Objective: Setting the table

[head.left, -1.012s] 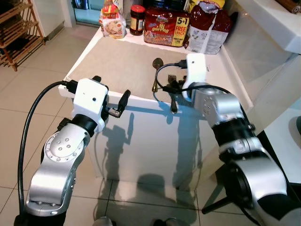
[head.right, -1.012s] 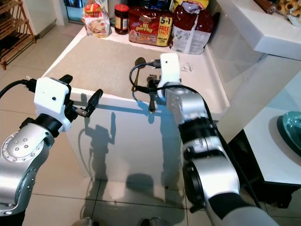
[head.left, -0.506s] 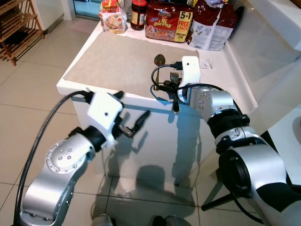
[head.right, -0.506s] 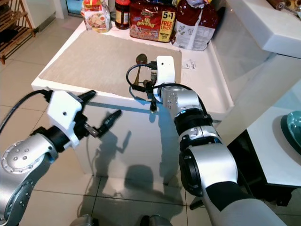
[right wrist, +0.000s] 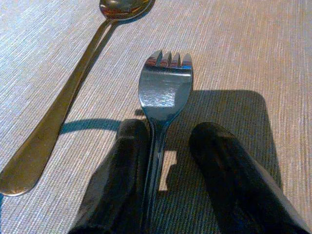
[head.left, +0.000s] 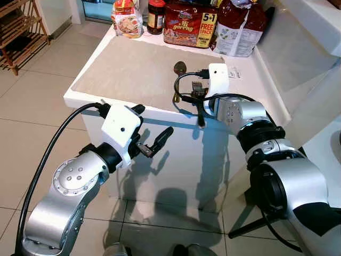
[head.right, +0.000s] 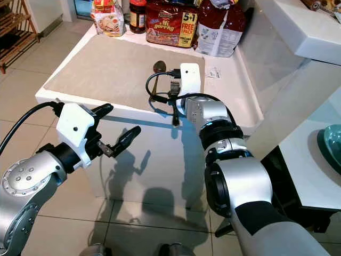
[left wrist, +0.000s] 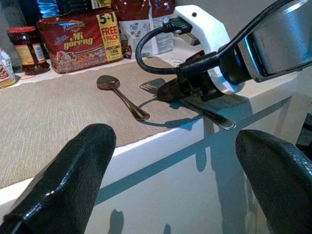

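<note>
My right gripper grabs the silver fork by its handle (right wrist: pixel 155 161) next. Then it sets the fork (right wrist: pixel 163 92) beside the plate.
A steel fork (right wrist: pixel 163 92) lies on the beige placemat (head.left: pixel 128 64) near the white table's front edge (head.left: pixel 106 101), its handle sticking out over the edge. A spoon (head.left: pixel 177 80) lies just to its left on the mat. My right gripper (head.left: pixel 196 95) is low over the fork and open; the handle runs between the two fingers (right wrist: pixel 122 165) and rests against one of them. My left gripper (head.left: pixel 152 121) hangs open in front of the table, above the height of its edge, with nothing in it. The left wrist view also has the spoon (left wrist: pixel 122 95) and fork (left wrist: pixel 195 105).
Along the table's back stand a noodle pack (head.left: pixel 189 24), a jar (head.left: pixel 155 13), a red bag (head.left: pixel 240 29) and a small packet (head.left: pixel 127 21). A wooden rack (head.left: pixel 16 32) is at far left, a white counter (head.left: pixel 314 26) at right, with a teal plate (head.right: pixel 330 144) lower right.
My left gripper has moved away from the table edge, toward the front right, and turned a little. The right gripper has stayed at the fork. The view has shifted a little.
</note>
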Robot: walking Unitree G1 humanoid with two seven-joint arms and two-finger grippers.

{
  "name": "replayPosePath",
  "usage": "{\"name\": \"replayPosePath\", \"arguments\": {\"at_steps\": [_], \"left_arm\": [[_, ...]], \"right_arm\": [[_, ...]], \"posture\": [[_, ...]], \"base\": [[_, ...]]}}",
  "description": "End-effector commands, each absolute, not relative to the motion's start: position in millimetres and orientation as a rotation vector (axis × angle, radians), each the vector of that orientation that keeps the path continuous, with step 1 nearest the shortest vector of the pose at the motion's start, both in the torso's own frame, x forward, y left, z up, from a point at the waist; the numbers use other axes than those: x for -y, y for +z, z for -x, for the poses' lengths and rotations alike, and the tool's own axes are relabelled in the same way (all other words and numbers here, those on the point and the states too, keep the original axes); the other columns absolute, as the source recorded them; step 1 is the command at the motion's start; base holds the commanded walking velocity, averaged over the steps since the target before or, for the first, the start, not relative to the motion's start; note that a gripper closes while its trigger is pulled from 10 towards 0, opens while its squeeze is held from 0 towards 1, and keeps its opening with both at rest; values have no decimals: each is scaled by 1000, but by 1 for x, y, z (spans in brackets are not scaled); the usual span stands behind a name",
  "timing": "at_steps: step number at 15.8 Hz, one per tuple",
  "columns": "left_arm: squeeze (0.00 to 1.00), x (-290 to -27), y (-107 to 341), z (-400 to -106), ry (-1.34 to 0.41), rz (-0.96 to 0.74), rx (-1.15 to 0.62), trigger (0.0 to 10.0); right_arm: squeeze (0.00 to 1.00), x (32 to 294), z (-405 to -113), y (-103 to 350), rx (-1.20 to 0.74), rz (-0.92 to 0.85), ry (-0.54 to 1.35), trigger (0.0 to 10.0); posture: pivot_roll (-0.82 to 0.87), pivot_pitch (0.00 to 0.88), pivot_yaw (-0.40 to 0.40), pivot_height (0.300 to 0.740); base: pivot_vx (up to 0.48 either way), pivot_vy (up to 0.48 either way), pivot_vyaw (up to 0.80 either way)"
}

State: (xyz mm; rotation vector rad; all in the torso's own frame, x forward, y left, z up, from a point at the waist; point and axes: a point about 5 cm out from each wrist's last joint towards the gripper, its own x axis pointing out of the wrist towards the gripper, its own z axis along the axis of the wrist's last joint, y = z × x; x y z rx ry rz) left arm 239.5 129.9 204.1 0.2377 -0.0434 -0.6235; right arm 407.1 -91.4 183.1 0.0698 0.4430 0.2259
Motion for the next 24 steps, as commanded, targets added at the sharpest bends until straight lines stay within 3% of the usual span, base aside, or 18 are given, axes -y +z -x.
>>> {"name": "replayPosePath", "arguments": {"at_steps": [1,12,15,18,19,20,21,23,24], "left_arm": [[0,-127,209,-238,-641,-240,57,10000],[0,-129,212,-244,-619,-245,73,10000],[0,-130,214,-245,-613,-246,79,10000],[0,-137,215,-251,-501,-239,94,10000],[0,-140,213,-253,-439,-207,96,10000],[0,-143,211,-256,-385,-180,106,10000],[0,-143,210,-256,-374,-169,104,10000],[0,-143,203,-252,-378,-163,85,10000],[0,-140,200,-248,-415,-197,91,10000]], "right_arm": [[0,97,-408,184,-452,-70,213,0],[0,104,-410,188,-435,-73,189,0],[0,108,-413,198,-404,-77,179,0],[0,116,-414,241,-228,-96,235,0],[0,120,-405,258,-85,-140,317,4549],[0,129,-387,267,58,-160,413,10000],[0,132,-377,267,95,-165,459,10000],[0,139,-320,247,92,-215,824,10000],[0,144,-300,235,62,-187,887,10000]], "posture": [[54,95,-137,740],[55,82,-127,740],[58,76,-122,740],[57,75,-118,740],[47,74,-112,740],[32,76,-101,740],[23,75,-92,740],[14,72,-83,740],[13,70,-82,740]], "base": [[0,0,0],[0,0,0],[0,0,0],[0,0,0],[0,0,0],[0,0,0],[0,0,0],[0,0,0],[0,0,0]]}}
